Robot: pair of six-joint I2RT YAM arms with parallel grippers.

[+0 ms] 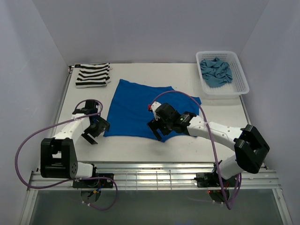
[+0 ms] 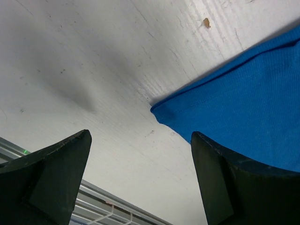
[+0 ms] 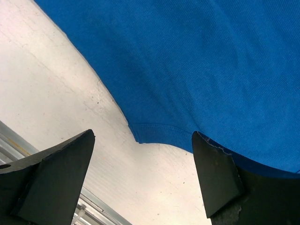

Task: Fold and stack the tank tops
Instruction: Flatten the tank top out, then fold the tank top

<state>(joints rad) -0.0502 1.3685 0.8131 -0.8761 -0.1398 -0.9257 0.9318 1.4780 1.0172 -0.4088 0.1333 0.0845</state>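
Observation:
My left gripper will next grab the royal blue tank top's near corner to fold its near edge over the rest.
The royal blue tank top lies spread flat in the middle of the table. My left gripper hangs open over its near left corner, with the tip of the cloth between the fingers. My right gripper is open over the near hem; its right finger overlaps the cloth and nothing is held. At the back left sits the black-and-white striped tank top, folded. A muted teal tank top lies crumpled in the basket.
The white lattice basket stands at the back right corner. A metal rail runs along the near table edge, just behind both grippers. White walls close in the left, back and right sides.

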